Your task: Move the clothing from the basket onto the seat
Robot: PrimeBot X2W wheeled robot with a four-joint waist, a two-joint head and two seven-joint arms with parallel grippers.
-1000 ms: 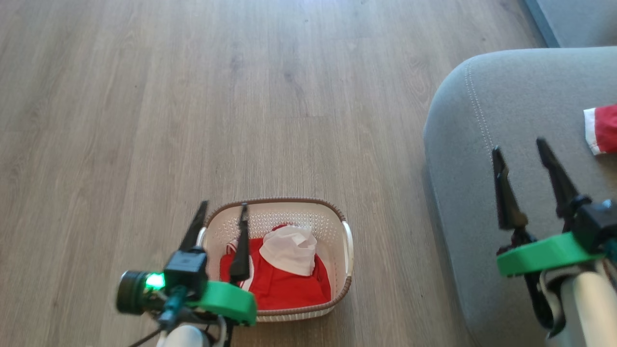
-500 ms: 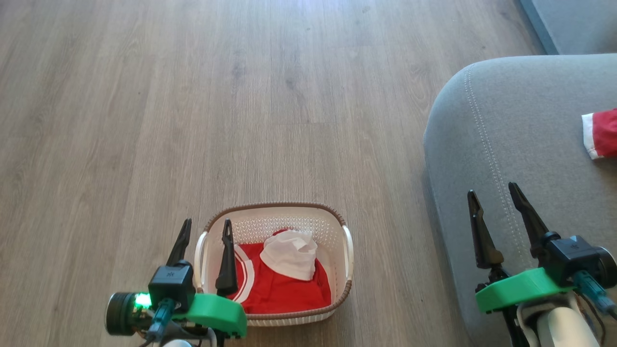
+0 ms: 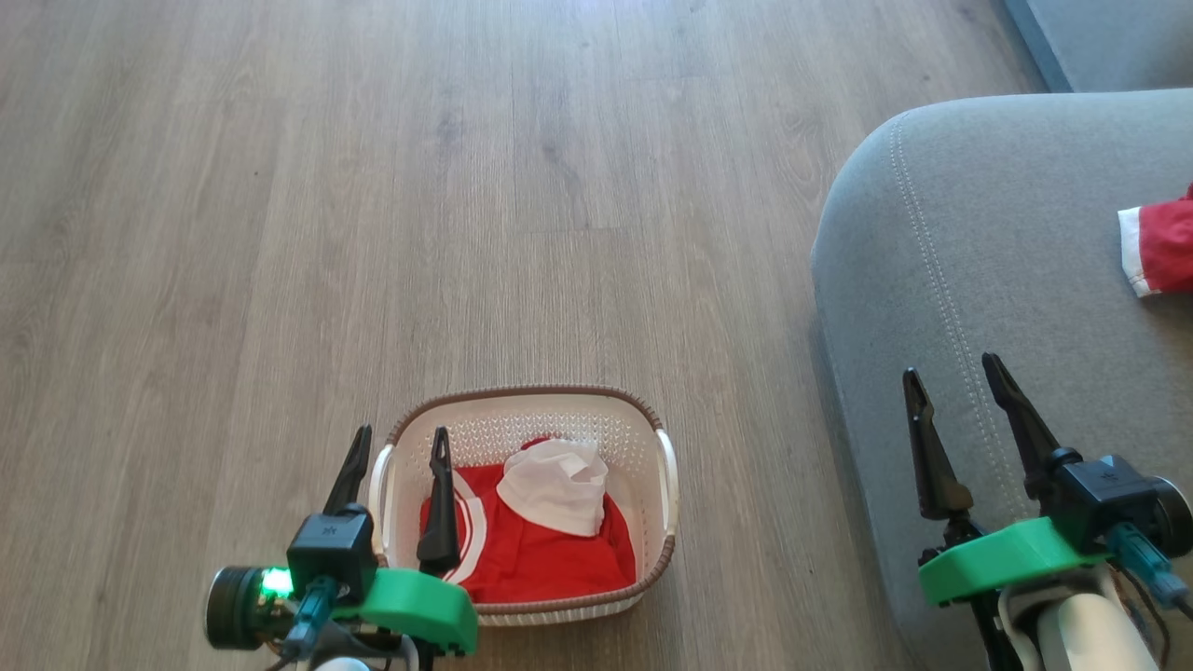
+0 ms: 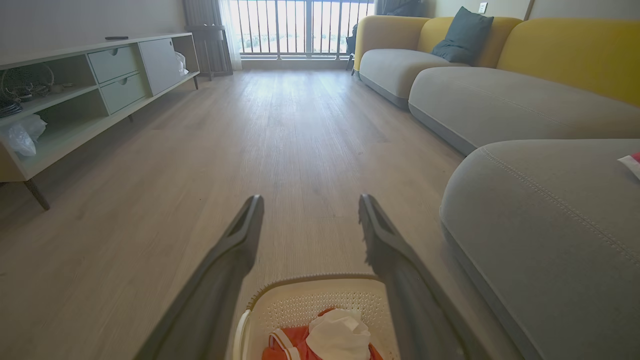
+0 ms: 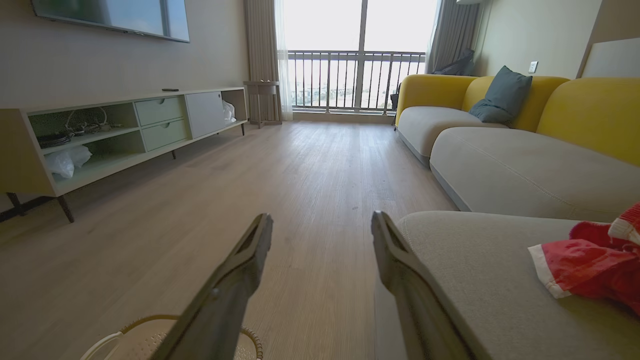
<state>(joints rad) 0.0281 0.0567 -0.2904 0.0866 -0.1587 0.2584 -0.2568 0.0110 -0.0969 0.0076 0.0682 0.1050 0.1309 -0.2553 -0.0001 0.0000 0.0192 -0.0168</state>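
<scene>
My left gripper grabs the red fabric (image 3: 555, 526) close to the edge of the puckered white cloth next, to lift the clothing out of the basket.
The white basket (image 3: 531, 391) with a brown rim stands on the wooden floor, holding the clothing: a red garment (image 3: 545, 564) with white trim and a white cloth (image 3: 552, 485) on top. My left gripper (image 3: 401, 433) hovers open over the basket's left end, empty; in the left wrist view its fingers (image 4: 310, 198) frame the basket (image 4: 310, 277) and the white cloth (image 4: 337, 335). My right gripper (image 3: 951, 368) is open and empty above the front corner of the grey seat (image 3: 979, 233). One red garment (image 3: 1160, 247) lies on the seat, also in the right wrist view (image 5: 585, 265).
Bare wooden floor (image 3: 466, 186) stretches ahead and to the left of the basket. A long low cabinet (image 5: 125, 130) lines the left wall. More grey sofa sections with yellow backs (image 5: 505, 165) run along the right, toward a balcony railing (image 5: 350, 75).
Both grippers have drawn back toward me, still open and empty. The right one has shifted only slightly near the seat's front corner. The camera view shifted slightly.
</scene>
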